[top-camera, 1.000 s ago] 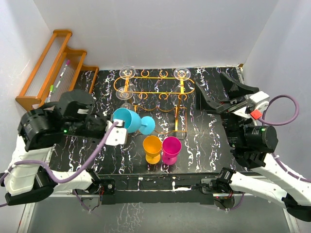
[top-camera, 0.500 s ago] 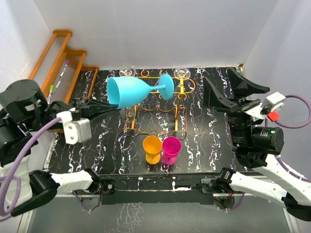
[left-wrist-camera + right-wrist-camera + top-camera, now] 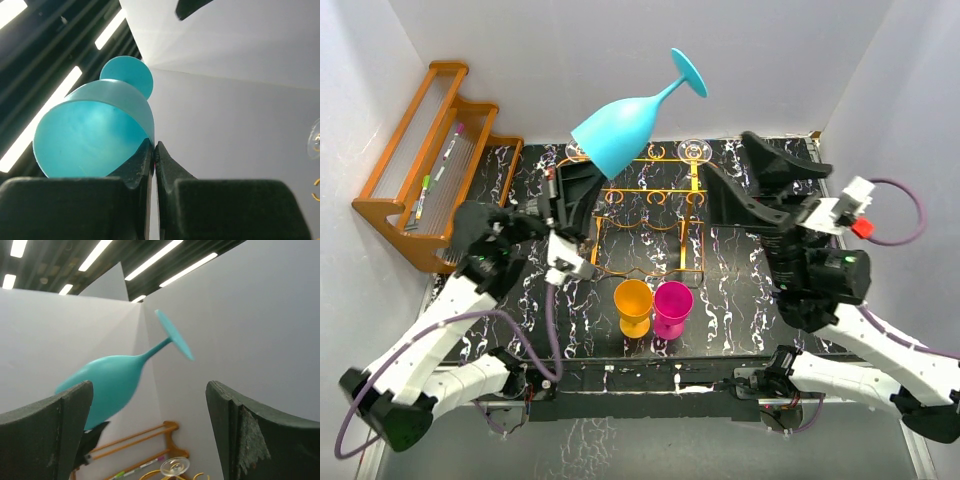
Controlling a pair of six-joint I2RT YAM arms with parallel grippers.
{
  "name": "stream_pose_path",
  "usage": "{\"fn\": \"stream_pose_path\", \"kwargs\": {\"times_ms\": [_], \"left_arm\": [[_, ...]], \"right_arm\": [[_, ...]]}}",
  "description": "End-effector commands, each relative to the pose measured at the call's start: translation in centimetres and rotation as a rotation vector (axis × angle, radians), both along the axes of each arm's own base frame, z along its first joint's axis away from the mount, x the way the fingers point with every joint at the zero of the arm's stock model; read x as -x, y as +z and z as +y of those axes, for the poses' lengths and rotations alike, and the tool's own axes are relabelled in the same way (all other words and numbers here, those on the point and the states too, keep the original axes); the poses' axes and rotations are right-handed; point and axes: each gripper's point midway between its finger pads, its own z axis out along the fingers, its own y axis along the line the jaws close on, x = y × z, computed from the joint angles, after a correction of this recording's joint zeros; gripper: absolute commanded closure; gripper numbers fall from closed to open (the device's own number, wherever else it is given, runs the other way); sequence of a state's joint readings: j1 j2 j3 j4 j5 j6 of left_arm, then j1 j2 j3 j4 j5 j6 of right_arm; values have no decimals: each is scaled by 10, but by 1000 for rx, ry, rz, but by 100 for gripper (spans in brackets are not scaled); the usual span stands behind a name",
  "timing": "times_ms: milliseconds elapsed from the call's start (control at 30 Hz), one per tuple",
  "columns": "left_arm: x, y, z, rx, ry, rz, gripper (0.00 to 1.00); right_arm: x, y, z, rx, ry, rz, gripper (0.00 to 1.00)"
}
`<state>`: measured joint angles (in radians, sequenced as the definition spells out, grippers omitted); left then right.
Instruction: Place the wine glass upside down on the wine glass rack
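Observation:
The right gripper grabs the teal wine glass (image 3: pixel 620 135) by its thin stem (image 3: pixel 672 88) next. That leaves the round foot free to hang on the rack.
The teal wine glass (image 3: pixel 620 135) hangs high above the back of the table, tilted, with its bowl mouth down-left and its round foot up-right. My left gripper (image 3: pixel 584 172) is shut on the rim of the bowl. In the left wrist view the glass (image 3: pixel 95 135) fills the left side, and the left gripper (image 3: pixel 155 147) pinches its edge. Below it stands the orange wire wine glass rack (image 3: pixel 650 200). My right gripper (image 3: pixel 748 180) is open and empty to the right of the rack. It faces the glass (image 3: pixel 110 380) in the right wrist view.
Three clear glasses hang upside down on the rack, one foot showing at the back right (image 3: pixel 694 151). An orange cup (image 3: pixel 633 300) and a pink cup (image 3: pixel 672 300) stand in front of the rack. The brown wooden stepped shelf (image 3: pixel 420 150) holds pens at the left wall.
My left arm has lifted the teal glass from already well above the table to high above the rack and tipped its foot upward. The right gripper has stayed open and shifted slightly left.

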<state>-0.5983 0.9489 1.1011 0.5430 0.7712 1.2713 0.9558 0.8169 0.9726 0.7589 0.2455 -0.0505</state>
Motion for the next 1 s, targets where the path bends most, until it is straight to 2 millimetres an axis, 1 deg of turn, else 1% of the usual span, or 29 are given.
{"fn": "stream_pose_path", "kwargs": {"times_ms": [0, 100, 200, 267, 333, 500, 667, 733, 833, 967], "left_arm": [[44, 42, 12, 191, 39, -504, 100], [42, 28, 5, 174, 42, -553, 100], [48, 16, 0, 185, 27, -607, 100], [50, 8, -7, 178, 13, -613, 100], [51, 4, -9, 172, 7, -621, 100], [48, -9, -13, 152, 2, -603, 100], [42, -19, -18, 131, 9, -586, 100], [42, -21, -21, 130, 5, -582, 100], [42, -27, -26, 116, -8, -583, 100], [42, -36, -32, 96, -20, -583, 100]], "right_arm": [[17, 13, 26, -35, 176, -78, 1], [23, 14, 34, -73, 240, -121, 6], [26, 17, 42, -100, 294, -154, 17], [28, 20, 44, -118, 320, -175, 23], [28, 22, 45, -132, 341, -189, 28], [33, 29, 46, -134, 413, -233, 34], [41, 32, 45, -151, 498, -273, 33], [42, 32, 48, -142, 523, -275, 31], [41, 30, 53, -137, 553, -266, 26], [39, 26, 60, -136, 581, -261, 26]]}}
